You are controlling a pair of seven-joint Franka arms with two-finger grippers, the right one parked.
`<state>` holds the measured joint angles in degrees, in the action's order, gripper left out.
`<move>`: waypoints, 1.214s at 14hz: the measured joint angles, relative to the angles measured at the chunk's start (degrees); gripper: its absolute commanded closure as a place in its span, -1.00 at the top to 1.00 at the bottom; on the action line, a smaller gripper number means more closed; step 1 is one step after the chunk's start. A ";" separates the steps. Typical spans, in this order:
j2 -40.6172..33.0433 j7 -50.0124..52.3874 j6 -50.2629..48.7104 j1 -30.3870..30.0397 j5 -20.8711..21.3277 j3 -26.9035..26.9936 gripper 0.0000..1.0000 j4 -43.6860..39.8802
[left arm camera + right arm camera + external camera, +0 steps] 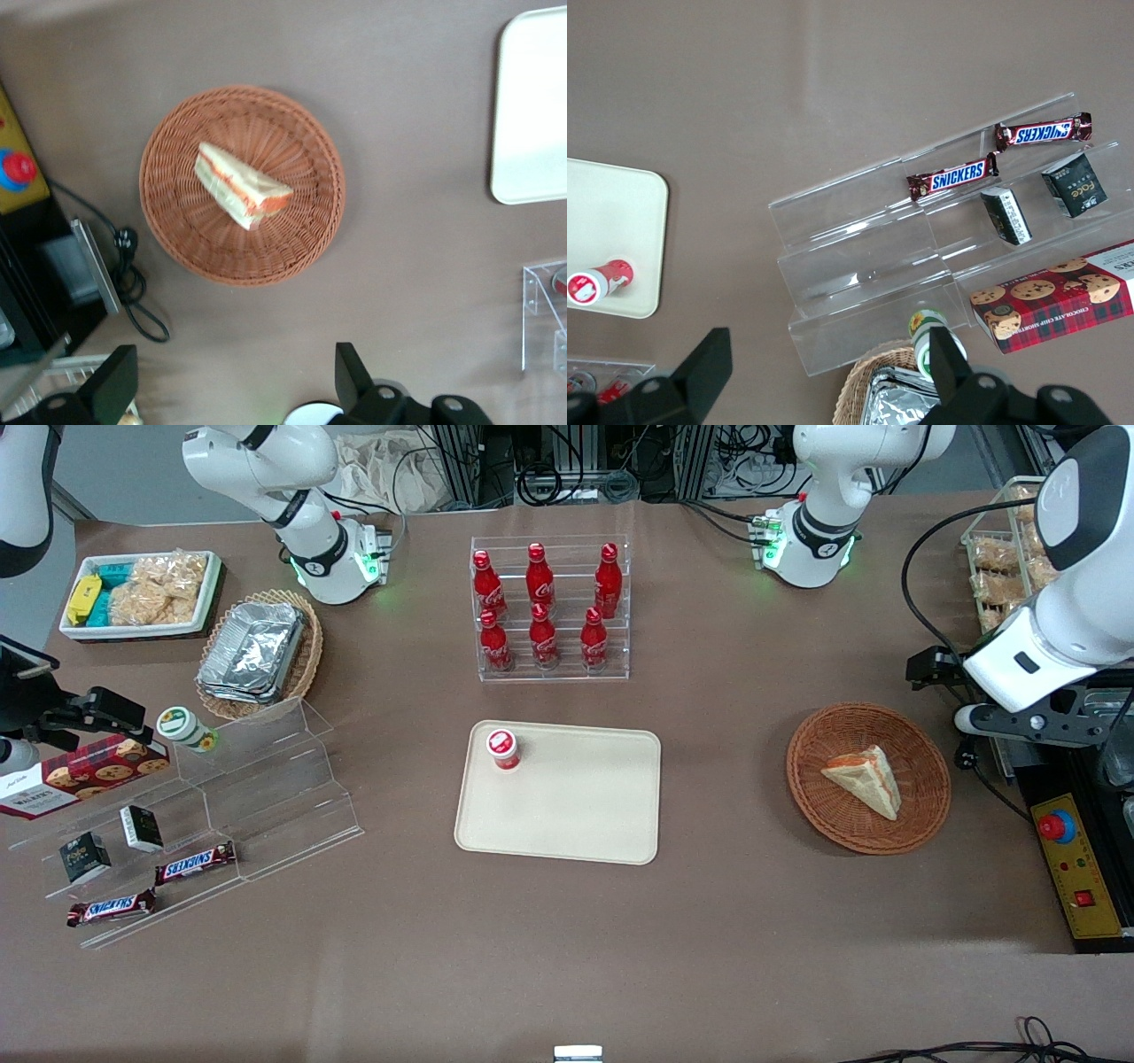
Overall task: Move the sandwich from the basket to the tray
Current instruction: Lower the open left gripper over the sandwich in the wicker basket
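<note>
My left gripper is to pick up the sandwich [866,779] next by its two flat bread sides, because the sandwich is a wedge and its edges slope.
The sandwich [866,779] [239,186], a white bread wedge with red-orange filling at its edge, lies in the round reddish-brown basket [819,797] [306,235]. The cream tray [576,806] [532,106] lies flat in the middle of the table, apart from the basket. My left gripper [1019,726] [235,385] hangs high above the table, beside the basket toward the working arm's end. It is open wide. Nothing sits between its black fingers [353,370], and it touches neither sandwich nor basket.
A small red-and-white cup [503,748] stands on one corner of the tray. A clear rack of red cola bottles [549,607] stands farther from the front camera than the tray. A yellow control box [1076,877] and cables [133,283] lie at the working arm's table edge.
</note>
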<state>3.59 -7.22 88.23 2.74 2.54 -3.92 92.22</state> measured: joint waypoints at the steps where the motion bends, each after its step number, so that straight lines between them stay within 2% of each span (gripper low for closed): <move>1: 0.81 -0.57 -0.09 0.00 -0.01 -0.11 1.00 -0.78; 5: 3.76 -0.05 -0.11 -0.16 0.01 -0.01 1.00 -1.74; 6: 4.83 2.91 -0.06 -0.21 0.11 0.13 1.00 -1.74; 8: 7.40 16.67 2.32 -0.33 0.47 0.24 1.00 -0.98; 14: 7.98 44.96 27.01 -0.70 0.70 1.97 1.00 18.23; 17: 8.24 52.21 37.39 -0.72 0.70 3.24 1.00 26.86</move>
<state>11.84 44.99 125.61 2.02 3.24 -0.68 119.08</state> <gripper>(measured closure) 0.000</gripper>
